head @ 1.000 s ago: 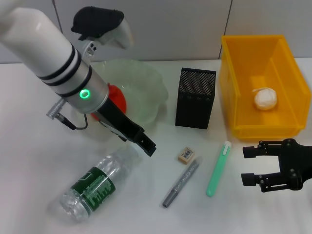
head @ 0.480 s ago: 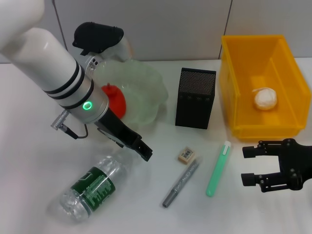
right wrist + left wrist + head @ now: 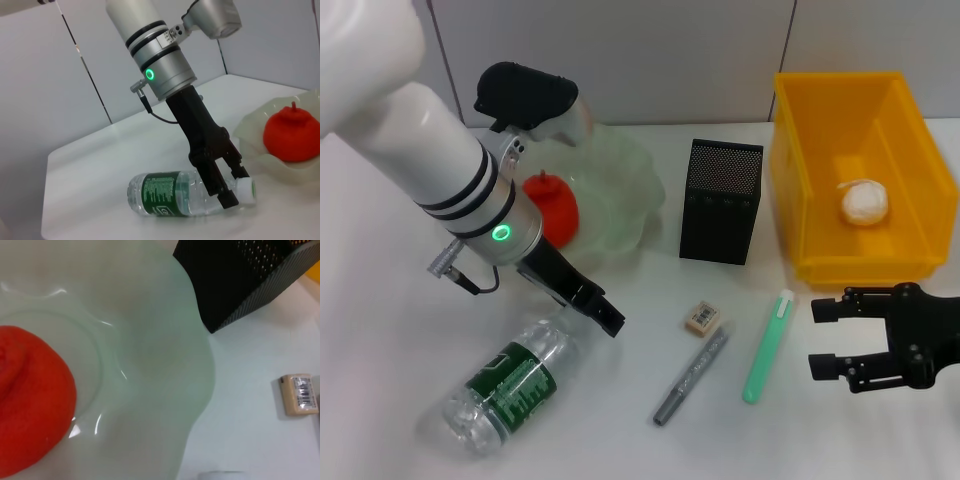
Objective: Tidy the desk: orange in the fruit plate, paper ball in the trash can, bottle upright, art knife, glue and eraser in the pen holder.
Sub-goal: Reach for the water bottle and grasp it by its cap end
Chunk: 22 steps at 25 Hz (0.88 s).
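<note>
I should close my left fingers on the bottle, down beside the bottle's cap end (image 3: 566, 328) in the head view.
The orange (image 3: 552, 208) rests in the pale green fruit plate (image 3: 630, 190). Inside the yellow trash can (image 3: 788, 190) lies the paper ball (image 3: 865, 202). On its side at the front left is the bottle (image 3: 515, 385), cap toward the plate. My left gripper (image 3: 603, 318) hangs open just over the cap end; in the right wrist view its fingers (image 3: 227, 199) stand on either side of the white cap. The eraser (image 3: 702, 318), grey marker pen (image 3: 692, 375) and green art knife lie in front of the black pen holder (image 3: 720, 200). Open and holding nothing, my right gripper (image 3: 828, 340) hovers right of the art knife.
The left wrist view shows the orange (image 3: 30, 405) in the fruit plate (image 3: 150, 365), with the pen holder (image 3: 240, 275) and eraser (image 3: 300, 394) beyond it. A grey wall stands behind the white table.
My left gripper has drawn away from the fruit plate and come down toward the bottle's cap end. The right gripper has edged slightly left.
</note>
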Motion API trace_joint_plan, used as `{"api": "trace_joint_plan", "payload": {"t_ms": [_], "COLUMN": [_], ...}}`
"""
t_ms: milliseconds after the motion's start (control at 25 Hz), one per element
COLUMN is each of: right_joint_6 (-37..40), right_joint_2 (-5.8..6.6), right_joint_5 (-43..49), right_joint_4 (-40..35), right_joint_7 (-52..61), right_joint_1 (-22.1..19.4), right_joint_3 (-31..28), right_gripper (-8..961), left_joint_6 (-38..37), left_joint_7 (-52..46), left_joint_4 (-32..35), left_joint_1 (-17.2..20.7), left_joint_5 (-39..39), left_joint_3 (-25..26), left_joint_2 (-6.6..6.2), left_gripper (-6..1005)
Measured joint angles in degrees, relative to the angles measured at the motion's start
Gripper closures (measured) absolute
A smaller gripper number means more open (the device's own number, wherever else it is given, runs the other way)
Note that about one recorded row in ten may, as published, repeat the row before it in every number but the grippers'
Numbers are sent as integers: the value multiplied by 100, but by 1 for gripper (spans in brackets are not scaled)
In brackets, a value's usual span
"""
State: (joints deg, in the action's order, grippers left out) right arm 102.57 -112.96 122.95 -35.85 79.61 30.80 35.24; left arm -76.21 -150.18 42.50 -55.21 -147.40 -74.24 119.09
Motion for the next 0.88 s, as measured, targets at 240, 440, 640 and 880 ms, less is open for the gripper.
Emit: {"api": "trace_joint_plan", "payload": {"t_ms": [240,440,640,880], "right_joint_6": [-19,-37,-44,-45], "right_joint_2": [-6,-7,-7,-6], "right_joint_5": [0,0,0,-13], "right_joint_4": [5,15,18,25], "right_joint_7": [26,29,38,41], "right_joint_1": [14,24,28,27], "right_joint_3": [-1,-7,-9,-9], "right_gripper": [149,149,149,149], "left_joint_6": [62,85,124,171], "left_joint_7": [11,63,150,232], "left_joint_4": [-3,-5,-51,-145], "left_joint_1": [26,43,39,-1], "left_joint_5": [1,3,2,2], "left_joint_3": [-153,-164,-175,-198], "left_joint_2": [0,0,0,0], "left_gripper": [183,187,279,416]}}
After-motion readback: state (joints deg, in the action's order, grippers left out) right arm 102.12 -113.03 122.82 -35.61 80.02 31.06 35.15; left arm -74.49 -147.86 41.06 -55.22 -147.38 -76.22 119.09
